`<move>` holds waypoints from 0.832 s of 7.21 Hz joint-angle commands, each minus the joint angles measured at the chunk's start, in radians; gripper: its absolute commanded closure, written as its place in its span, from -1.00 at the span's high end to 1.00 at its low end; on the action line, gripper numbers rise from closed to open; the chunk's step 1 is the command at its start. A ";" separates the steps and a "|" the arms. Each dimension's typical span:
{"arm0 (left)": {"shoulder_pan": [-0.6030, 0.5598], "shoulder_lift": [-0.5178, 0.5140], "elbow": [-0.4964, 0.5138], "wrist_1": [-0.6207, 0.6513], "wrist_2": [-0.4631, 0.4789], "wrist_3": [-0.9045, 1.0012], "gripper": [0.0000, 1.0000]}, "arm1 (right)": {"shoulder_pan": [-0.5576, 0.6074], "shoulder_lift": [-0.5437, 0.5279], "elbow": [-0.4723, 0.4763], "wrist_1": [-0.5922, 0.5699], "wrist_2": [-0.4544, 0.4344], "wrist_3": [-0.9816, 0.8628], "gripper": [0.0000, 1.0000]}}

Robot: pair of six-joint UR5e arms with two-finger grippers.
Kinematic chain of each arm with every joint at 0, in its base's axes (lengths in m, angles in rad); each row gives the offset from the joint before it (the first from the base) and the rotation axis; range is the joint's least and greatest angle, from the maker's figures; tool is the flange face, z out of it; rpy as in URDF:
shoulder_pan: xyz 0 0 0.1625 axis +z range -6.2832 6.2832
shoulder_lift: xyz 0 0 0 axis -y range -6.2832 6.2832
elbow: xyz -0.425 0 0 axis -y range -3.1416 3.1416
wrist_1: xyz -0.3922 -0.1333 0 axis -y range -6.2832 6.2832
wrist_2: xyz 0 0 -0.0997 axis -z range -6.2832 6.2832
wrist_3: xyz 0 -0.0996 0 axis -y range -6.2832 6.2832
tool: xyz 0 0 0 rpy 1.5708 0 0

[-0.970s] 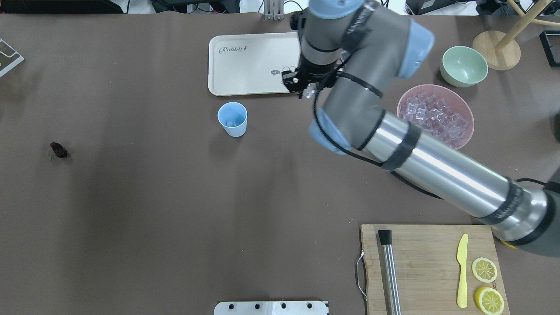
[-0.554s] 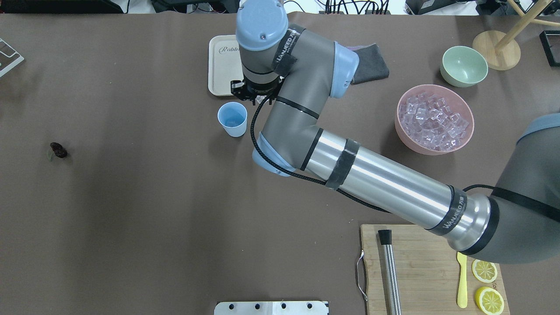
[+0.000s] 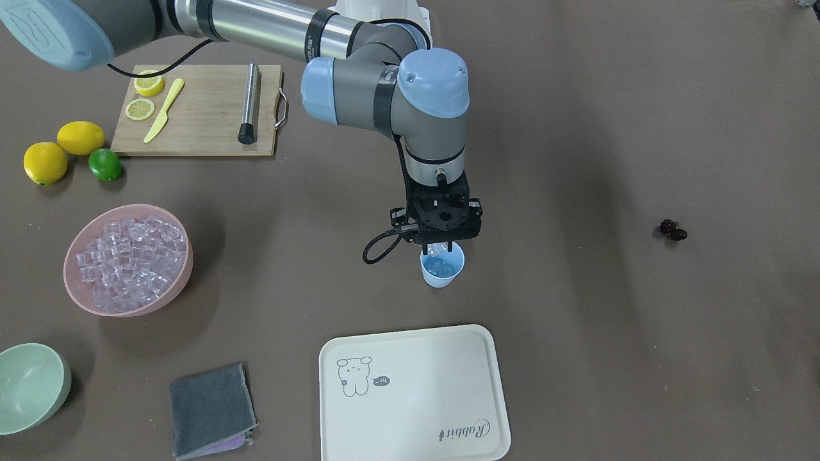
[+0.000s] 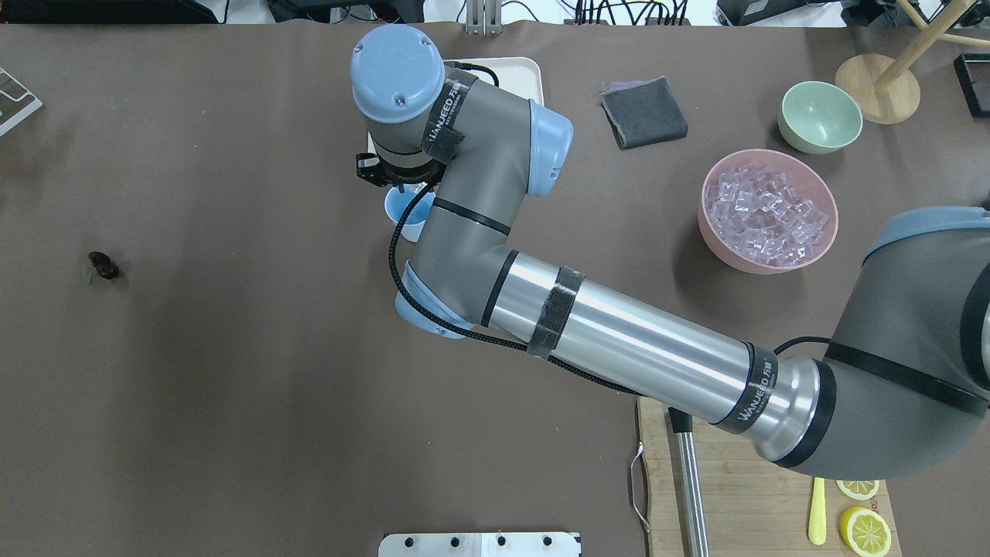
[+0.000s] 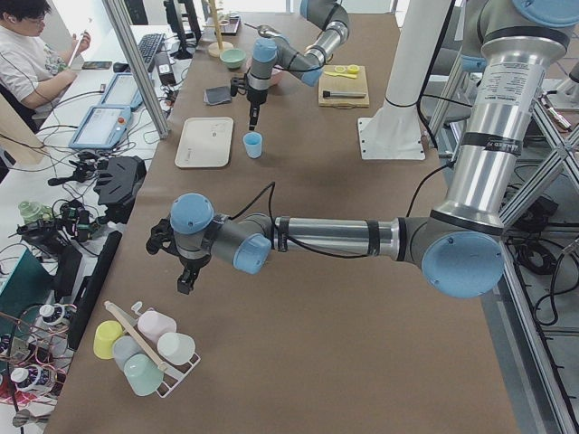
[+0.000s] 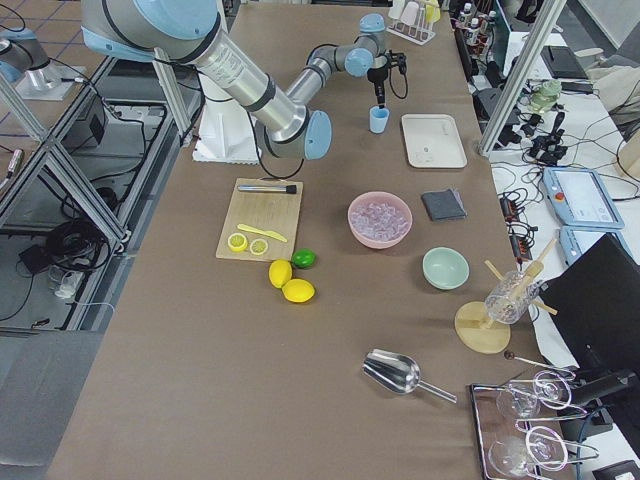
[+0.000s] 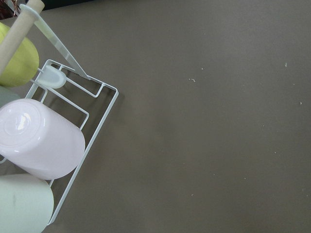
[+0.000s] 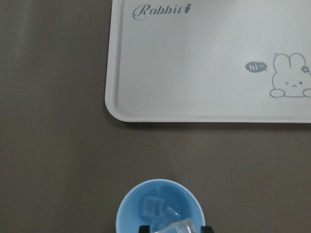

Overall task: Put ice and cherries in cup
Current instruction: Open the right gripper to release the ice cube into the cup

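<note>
My right gripper should release the ice cube now, because the ice cube is over the opening of the light-blue cup and would fall inside.
The light-blue cup stands mid-table near the tray, with a few ice cubes inside. My right gripper hangs directly over the cup's rim, shut on one clear ice cube. In the overhead view the cup is partly hidden by the right wrist. The cherries lie alone on the table far off, on the robot's left. The left gripper shows only in the exterior left view, low over the table; I cannot tell if it is open.
A pink bowl full of ice stands on the robot's right. A cream tray, grey cloth, green bowl and cutting board with lemon slices surround it. A cup rack lies by the left wrist.
My right arm has swung left with the ice cube, from over the tray's edge to directly above the cup. The cherries have not moved.
</note>
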 commanded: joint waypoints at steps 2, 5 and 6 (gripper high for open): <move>0.000 0.000 -0.001 0.000 0.000 0.000 0.95 | -0.018 0.002 -0.033 0.047 -0.028 0.001 -0.88; 0.002 0.006 -0.003 -0.015 -0.002 0.002 0.95 | -0.019 -0.007 -0.033 0.090 -0.054 0.001 0.25; 0.000 0.008 -0.007 -0.017 -0.002 0.000 0.95 | -0.027 -0.009 -0.033 0.090 -0.073 0.000 0.50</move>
